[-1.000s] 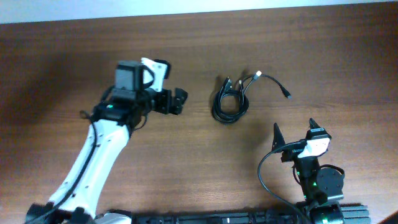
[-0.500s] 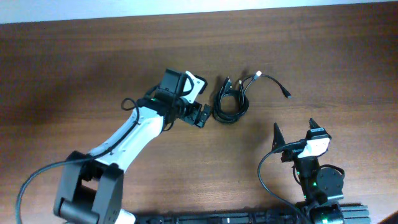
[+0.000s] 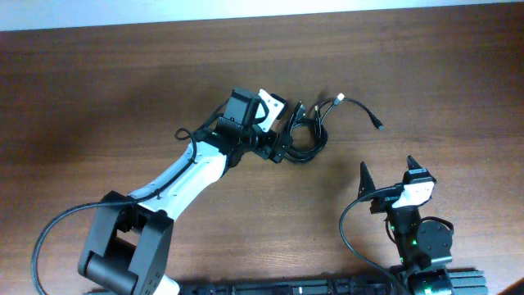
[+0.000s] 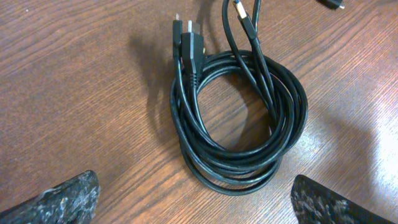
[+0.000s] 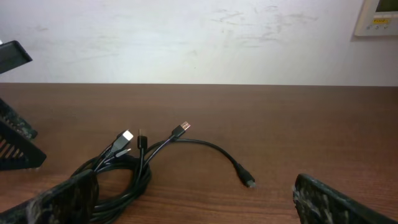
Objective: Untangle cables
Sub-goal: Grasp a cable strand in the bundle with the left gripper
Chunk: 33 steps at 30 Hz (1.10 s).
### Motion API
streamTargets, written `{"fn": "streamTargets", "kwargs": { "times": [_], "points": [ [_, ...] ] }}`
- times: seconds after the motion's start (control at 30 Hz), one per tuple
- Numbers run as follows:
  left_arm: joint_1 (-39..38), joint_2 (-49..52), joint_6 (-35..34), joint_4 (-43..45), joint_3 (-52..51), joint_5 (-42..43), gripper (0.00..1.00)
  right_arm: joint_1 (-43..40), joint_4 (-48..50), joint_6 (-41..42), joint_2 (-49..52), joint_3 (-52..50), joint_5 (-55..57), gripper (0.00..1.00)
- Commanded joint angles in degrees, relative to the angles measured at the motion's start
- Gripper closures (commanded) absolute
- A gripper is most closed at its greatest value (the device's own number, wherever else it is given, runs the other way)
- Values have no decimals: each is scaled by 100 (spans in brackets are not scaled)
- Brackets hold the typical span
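Note:
The robot needs to untangle the cables, so its left gripper should grab the coil's edge cord [image 3: 295, 155] [image 4: 217, 163] opposite the coil's loose end, which leaves the right gripper room.
The cables [image 3: 304, 136] lie as one coil of thin black cords on the wooden table, with a whitish plug [image 3: 339, 99] and a loose end [image 3: 380, 126] trailing right. My left gripper [image 3: 277, 147] is open at the coil's left edge. In the left wrist view the coil [image 4: 239, 180] lies just ahead of the open jaws [image 4: 196, 208], with nothing between the fingers. My right gripper [image 3: 389, 172] is open and empty, below and right of the cables. In the right wrist view the coil [image 5: 118, 180] sits at left and the loose end [image 5: 249, 182] lies ahead of the jaws [image 5: 199, 205].
The brown wooden table [image 3: 123, 82] ends at a white wall [image 5: 199, 37] behind the cables. The left arm [image 3: 180, 176] stretches diagonally from the front left. A thick black wire [image 3: 348, 229] loops beside the right arm's base.
My left arm has swung right across the table, bringing its open gripper up to the coil's left edge. The cables and the right arm have not moved.

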Motion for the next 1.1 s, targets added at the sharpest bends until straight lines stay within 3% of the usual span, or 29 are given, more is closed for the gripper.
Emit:
{"fn": "streamTargets", "kwargs": {
  "times": [0.0, 0.33, 0.5, 0.57, 0.67, 0.7, 0.83, 0.93, 1.07],
  "points": [
    [-15, 125, -133, 127, 83, -37, 1, -17, -33, -42, -42, -26, 26, 2],
    [-116, 627, -837, 640, 83, -37, 0, -17, -33, -42, -42, -26, 26, 2],
    [-317, 872, -962, 999, 83, -63, 8, -17, -35, -44, -44, -26, 26, 1],
    [-363, 977, -962, 1169, 83, -103, 21, -17, -33, -44, -44, -26, 26, 2],
    [-367, 1036, -981, 1231, 83, -142, 20, -17, -33, -42, -44, -26, 26, 2],
    [-367, 1038, -1082, 1228, 83, -247, 23, -17, -33, -42, -44, -26, 26, 2],
    [-380, 1088, -2396, 1233, 83, -686, 18, -17, -33, -42, -44, -26, 26, 2],
    [-407, 1161, -2610, 1279, 83, -688, 18, -17, -33, -42, -44, -26, 26, 1],
    [-444, 1368, -2723, 1185, 83, -669, 30, -17, -33, -42, -42, -26, 26, 2]
  ]
}}
